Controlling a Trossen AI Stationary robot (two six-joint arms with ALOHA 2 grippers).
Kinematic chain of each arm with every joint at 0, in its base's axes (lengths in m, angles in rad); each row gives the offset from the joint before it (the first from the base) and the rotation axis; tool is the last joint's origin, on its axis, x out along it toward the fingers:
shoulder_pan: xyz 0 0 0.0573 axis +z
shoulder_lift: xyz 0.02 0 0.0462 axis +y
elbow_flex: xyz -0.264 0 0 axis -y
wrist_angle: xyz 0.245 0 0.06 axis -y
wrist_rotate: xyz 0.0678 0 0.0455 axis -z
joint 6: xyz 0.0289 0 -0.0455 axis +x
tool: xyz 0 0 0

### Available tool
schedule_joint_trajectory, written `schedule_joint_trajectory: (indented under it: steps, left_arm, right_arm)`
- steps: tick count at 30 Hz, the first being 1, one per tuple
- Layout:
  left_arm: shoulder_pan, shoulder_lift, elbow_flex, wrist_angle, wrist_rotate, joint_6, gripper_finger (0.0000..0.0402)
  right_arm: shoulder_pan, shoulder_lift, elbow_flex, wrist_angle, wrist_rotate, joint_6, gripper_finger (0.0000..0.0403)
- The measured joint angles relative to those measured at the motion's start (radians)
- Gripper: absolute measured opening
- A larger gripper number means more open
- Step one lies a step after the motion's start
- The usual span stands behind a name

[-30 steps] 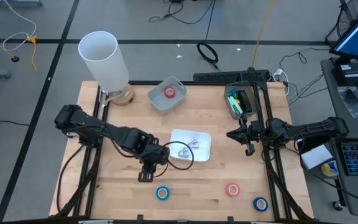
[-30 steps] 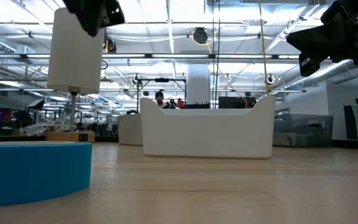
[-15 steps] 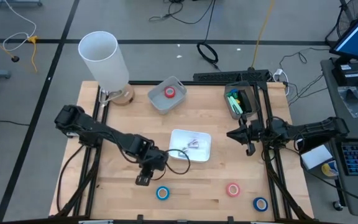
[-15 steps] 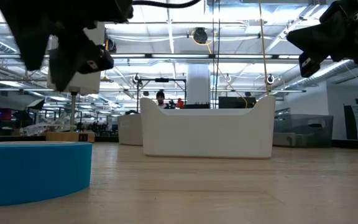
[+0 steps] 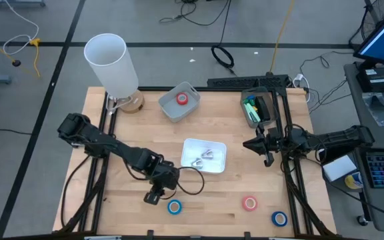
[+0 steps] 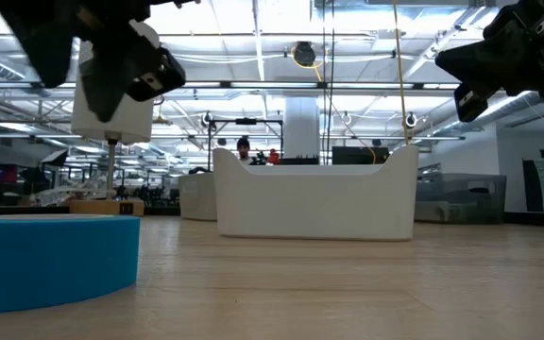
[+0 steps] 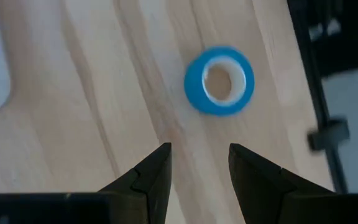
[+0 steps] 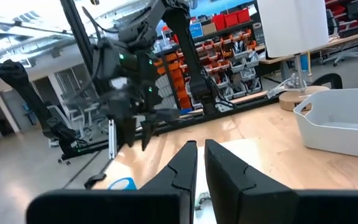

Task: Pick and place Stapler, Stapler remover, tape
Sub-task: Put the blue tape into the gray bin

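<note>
Next, the left gripper picks up the blue tape roll by its ring side (image 5: 169,207), to place the tape in the grey bin (image 5: 179,102).
A blue tape roll (image 5: 174,207) lies flat on the wooden table near its near edge; it also shows in the left wrist view (image 7: 219,81) and the low view (image 6: 50,257). My left gripper (image 5: 153,197) hovers open just left of that roll, pointing steeply down, with its fingers (image 7: 157,171) over bare wood. A red tape roll (image 5: 249,203) and a second blue one (image 5: 279,218) lie to the right. Another red roll (image 5: 182,99) sits in a grey bin. My right gripper (image 5: 265,148) waits shut at the right edge. The stapler does not show.
A white tray (image 5: 213,167) at mid-table holds small silvery metal pieces (image 5: 202,157). The grey bin (image 5: 169,107) stands at the far middle and a lamp with a white shade (image 5: 111,63) at the far left. A dark bin with green items (image 5: 253,110) stands at the far right.
My left gripper has come down from beside the white tray's near left corner and gone toward the table's near edge, closer to the blue tape roll, rolling a little as it went. Its fingers have stayed open.
</note>
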Motion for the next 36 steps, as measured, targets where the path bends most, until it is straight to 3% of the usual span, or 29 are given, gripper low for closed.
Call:
schedule_joint_trajectory:
  steps: [11, 18, 24, 36]
  left_arm:
    - [-0.055, 0.001, 0.000, 0.085, -0.181, -0.374, 0.0159]
    - [-0.071, 0.097, 0.002, 0.206, -0.158, -0.459, 0.0159]
    - [-0.080, 0.206, 0.002, 0.192, -0.141, -0.560, 0.0159]
    - [-0.090, 0.214, 0.010, 0.254, -0.126, -0.677, 0.0159]
  right_arm:
    - [0.000, 0.000, 0.000, -0.052, 0.000, -0.072, 0.0023]
    - [0.000, 0.000, 0.000, -0.052, 0.000, -0.072, 0.0023]
    - [0.000, 0.000, 0.000, -0.052, 0.000, -0.066, 0.0023]
    - [0.000, 0.000, 0.000, -0.053, 0.000, -0.071, 0.0023]
